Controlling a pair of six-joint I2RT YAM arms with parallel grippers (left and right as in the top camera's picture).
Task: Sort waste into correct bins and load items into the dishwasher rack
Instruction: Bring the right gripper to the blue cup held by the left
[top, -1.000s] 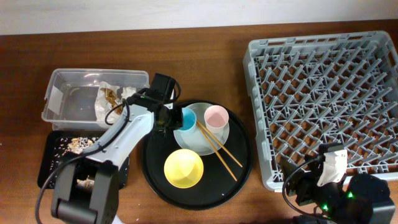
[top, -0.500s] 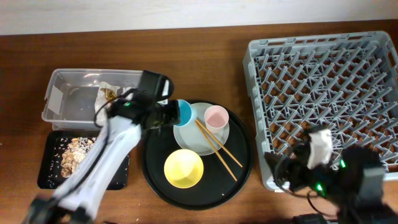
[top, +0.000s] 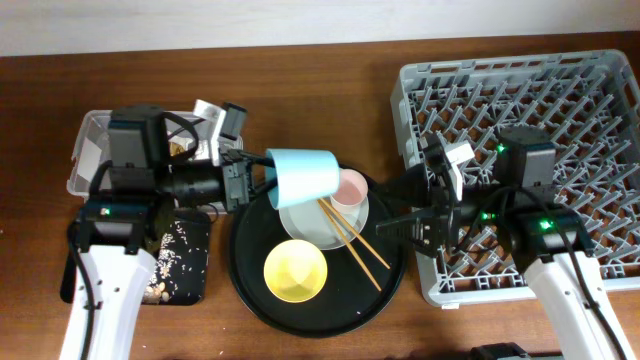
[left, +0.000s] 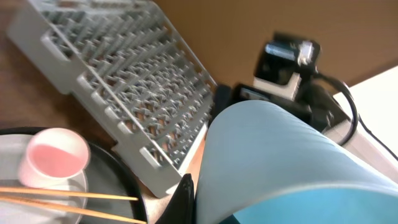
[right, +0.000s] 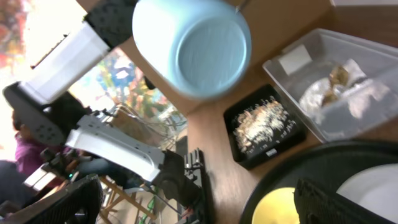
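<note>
The blue cup's base (top: 331, 172) falls short of the ends of my right gripper's fingers, so I should bring the blue cup about 6 cm to the right and about 4 cm back toward my base before I open my left gripper.
My left gripper (top: 252, 181) is shut on the rim of the blue cup (top: 303, 178) and holds it on its side above the round tray; the cup fills the left wrist view (left: 280, 155) and shows in the right wrist view (right: 193, 46). The pink cup (top: 350, 186) and wooden chopsticks (top: 352, 238) rest on the pale plate (top: 305, 228). The yellow bowl (top: 295, 270) sits in front of it. My right gripper (top: 387, 210) is open and empty, between the rack and the cups. The grey dishwasher rack (top: 540, 120) is on the right. The napkin and wrapper (right: 339, 90) lie in the clear tub (top: 95, 150). Food scraps (right: 261, 118) lie in the black tray (top: 180, 262).
The big round black tray (top: 392, 262) holds the plate, cups and bowl at the table's middle. The right arm stretches over the rack's front left corner. The left arm covers part of the clear tub. Bare wooden table lies between the round tray and the rack.
My left gripper has lifted the blue cup off the plate and tipped it sideways to the right. My right arm has risen from the front edge and reached left towards the round tray.
</note>
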